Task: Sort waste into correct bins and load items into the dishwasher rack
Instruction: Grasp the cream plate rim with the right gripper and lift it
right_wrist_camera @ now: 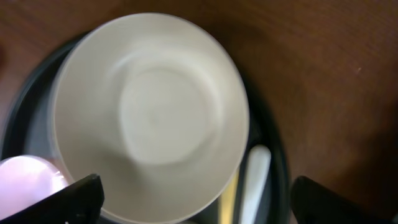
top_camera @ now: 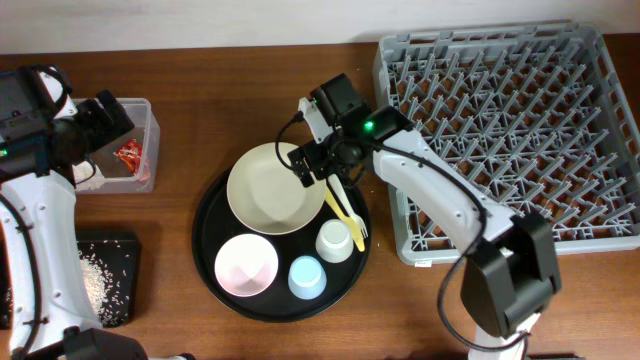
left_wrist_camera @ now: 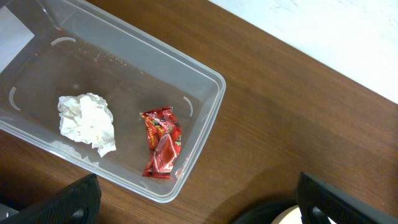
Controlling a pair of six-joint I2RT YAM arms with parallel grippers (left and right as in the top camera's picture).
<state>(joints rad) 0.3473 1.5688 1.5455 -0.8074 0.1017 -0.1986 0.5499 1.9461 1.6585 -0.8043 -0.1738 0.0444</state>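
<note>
My right gripper takes hold of the cream bowl by its rack-facing rim next. The opposite edge stays free to load into the dishwasher rack.
The clear tub (top_camera: 140, 110) at the left holds the white tissue wad (left_wrist_camera: 88, 122) and the red wrapper (left_wrist_camera: 161, 142). My left gripper (left_wrist_camera: 196, 202) is open and empty above the tub. White rice grains (top_camera: 98, 276) lie in the shallow black tray (top_camera: 125, 300). The cream bowl (top_camera: 272, 186), pink bowl (top_camera: 246, 264), blue cup (top_camera: 306, 277), white cup (top_camera: 335, 240), white fork and yellow knife (top_camera: 345, 210) sit on the round black tray (top_camera: 210, 225). My right gripper (right_wrist_camera: 198, 202) is open over the cream bowl's right rim (right_wrist_camera: 149, 112). The grey rack (top_camera: 520, 130) stands at the right.
The right arm's base (top_camera: 530, 358) stands in front of the rack's near edge. A white wall strip runs along the table's far edge (top_camera: 200, 20). The left arm (top_camera: 40, 200) reaches along the left side, over the shallow black tray.
</note>
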